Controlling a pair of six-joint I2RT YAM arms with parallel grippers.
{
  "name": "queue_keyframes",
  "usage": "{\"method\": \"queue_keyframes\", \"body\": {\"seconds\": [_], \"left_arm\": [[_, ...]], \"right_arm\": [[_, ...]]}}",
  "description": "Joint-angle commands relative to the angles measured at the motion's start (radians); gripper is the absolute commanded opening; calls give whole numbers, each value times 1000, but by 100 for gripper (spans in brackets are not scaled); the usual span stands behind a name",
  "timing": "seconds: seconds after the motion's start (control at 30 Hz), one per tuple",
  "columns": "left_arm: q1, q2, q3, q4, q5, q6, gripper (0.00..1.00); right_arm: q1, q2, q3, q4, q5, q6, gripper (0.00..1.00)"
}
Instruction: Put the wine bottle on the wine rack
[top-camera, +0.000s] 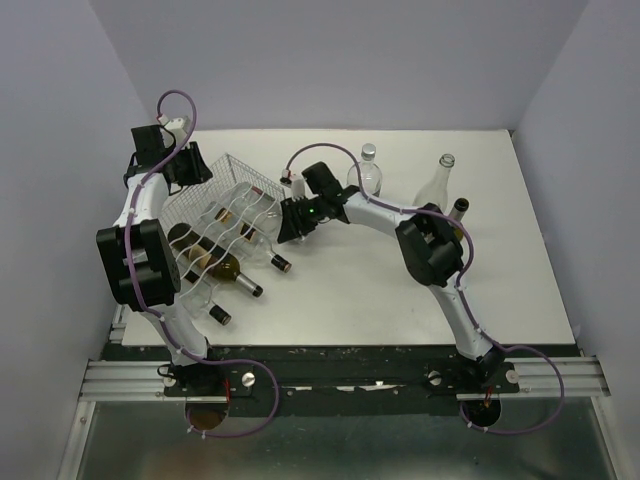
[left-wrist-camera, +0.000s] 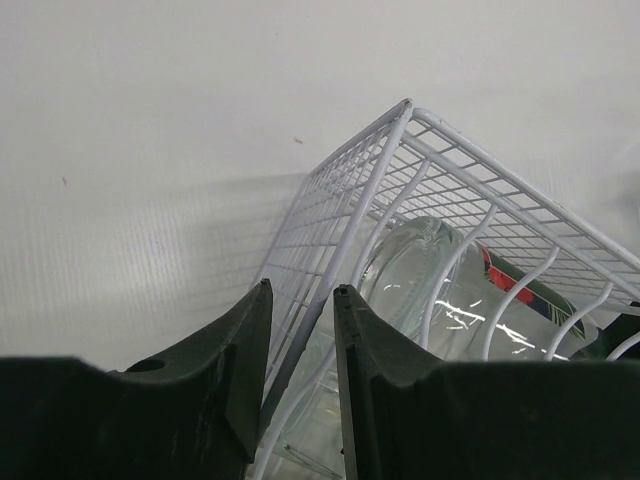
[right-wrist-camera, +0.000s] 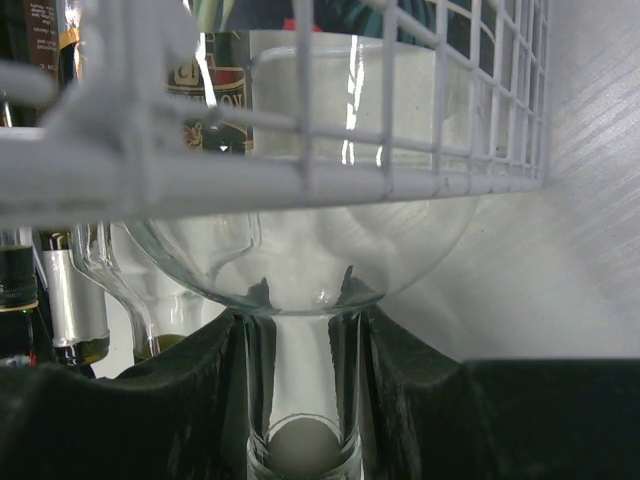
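Observation:
My right gripper should open now, because the body of the clear wine bottle lies in the far cradle and the bottle would stay in the rack.
The white wire wine rack sits tilted at the table's left with several bottles lying in it. My right gripper is shut on the neck of a clear wine bottle whose body lies in the rack's far cradle. In the right wrist view the fingers clamp that clear neck, and the round shoulder sits under the rack's wire edge. My left gripper is at the rack's far left corner. In the left wrist view its fingers close around a rack edge wire, beside the clear bottle's base.
Dark bottles lie in the rack with necks pointing out towards me. Two clear bottles and a dark one stand at the back right. White walls enclose the table.

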Motion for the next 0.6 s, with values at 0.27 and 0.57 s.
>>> {"method": "queue_keyframes", "body": {"seconds": [0.27, 0.57], "left_arm": [[-43, -22, -26, -59, 23, -65, 40], [-41, -20, -10, -36, -40, -76, 40]], "right_arm": [[31, -101, -69, 251, 141, 15, 68], [33, -223, -157, 86, 277, -74, 80]]}}
